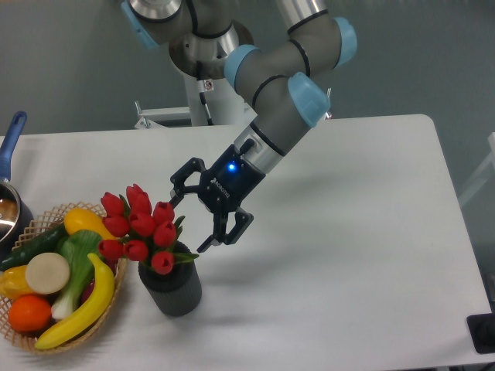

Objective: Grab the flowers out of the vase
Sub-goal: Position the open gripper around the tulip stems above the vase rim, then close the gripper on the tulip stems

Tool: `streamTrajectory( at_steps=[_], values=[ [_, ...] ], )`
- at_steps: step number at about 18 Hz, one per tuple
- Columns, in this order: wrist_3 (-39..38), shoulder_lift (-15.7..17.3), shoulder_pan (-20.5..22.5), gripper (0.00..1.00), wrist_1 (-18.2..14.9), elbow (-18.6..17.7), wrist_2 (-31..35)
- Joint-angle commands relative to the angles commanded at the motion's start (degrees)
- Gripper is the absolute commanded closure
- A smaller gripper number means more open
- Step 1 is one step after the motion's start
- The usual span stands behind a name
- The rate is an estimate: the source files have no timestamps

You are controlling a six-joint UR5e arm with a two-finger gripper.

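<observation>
The gripper takes hold of the flowers (139, 228) by their leafy stems near the buds next and picks them up from the dark vase (173, 287).
The flowers (139, 228), a bunch of red tulip buds with green leaves, stand upright in the vase (172, 287), a dark grey ribbed cylinder at the front left of the table. My gripper (188, 222) is open just to the right of the buds, tilted down toward them. One finger (178, 185) sits near the upper buds. The other finger (220, 232) hangs lower on the right. Nothing is between the fingers.
A wicker basket (116, 290) of fruits and vegetables stands just left of the vase, with a small gap between. A pot with a blue handle (9, 147) stands at the far left edge. The white table (348, 232) stretches to the right.
</observation>
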Motion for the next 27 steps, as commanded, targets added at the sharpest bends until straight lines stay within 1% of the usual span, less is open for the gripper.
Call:
streamTrajectory(
  at_steps=[1,12,19,27],
  values=[
    [0.2,0.0,-0.3,0.0,0.4,0.1,0.0],
    [2.1,-0.1,-0.7,0.0,0.7,0.1,-1.3],
    [4.8,-1.1,-1.2,0.0,0.7,-0.1,-1.2],
    [5.0,-1.5,-2.2,0.0,0.8,0.4,-1.4]
  ],
)
